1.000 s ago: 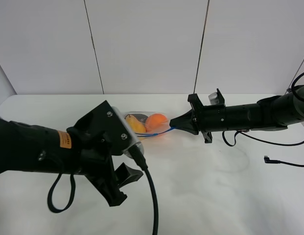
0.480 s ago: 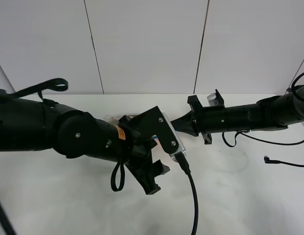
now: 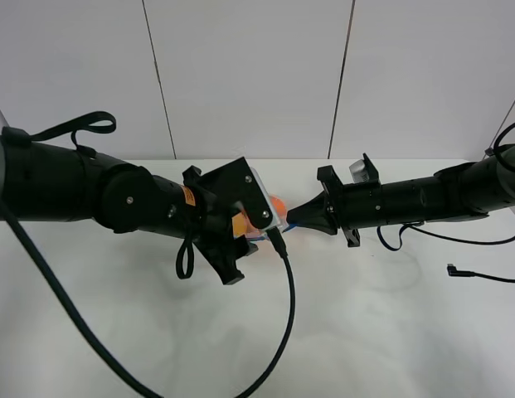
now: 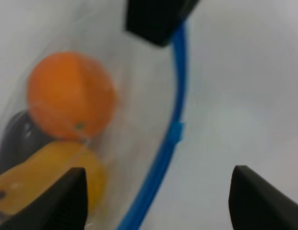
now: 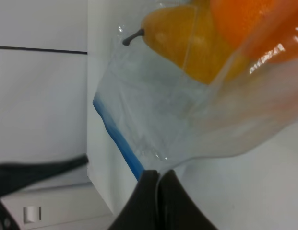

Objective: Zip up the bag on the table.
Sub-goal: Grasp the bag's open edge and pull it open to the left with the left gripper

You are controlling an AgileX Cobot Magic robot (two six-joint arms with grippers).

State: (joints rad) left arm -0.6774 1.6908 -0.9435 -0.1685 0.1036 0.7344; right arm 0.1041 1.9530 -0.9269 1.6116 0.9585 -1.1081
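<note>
The left gripper isn't ready to close yet: the slider on the bag's blue zip is beyond both of its fingers. It should lower first, then close on the blue slider (image 4: 175, 132).
The clear bag (image 4: 125, 96) lies on the white table (image 3: 406, 332), holding an orange (image 4: 69, 96) and a yellow fruit (image 4: 48, 177). Its blue zip strip (image 4: 176, 115) runs between the two dark fingers (image 4: 48, 201) of my left gripper (image 4: 156, 201), which hovers open over it. In the exterior high view the left gripper (image 3: 239, 251) and its wrist cover most of the bag; only bits of the orange (image 3: 277, 204), the yellow fruit and the blue strip show. My right gripper (image 3: 292, 218) is shut on the bag's end by the strip (image 5: 117, 139), its fingertips (image 5: 156, 201) pinching the plastic.
The left arm's black cable (image 3: 286, 307) loops down over the table in front of the bag. A second loose cable with a plug (image 3: 481, 276) lies at the right edge. A white panelled wall stands behind the table.
My left arm has swung from the front left down and across to the bag, bringing its open gripper over the zip strip. The right gripper has held still on the bag.
</note>
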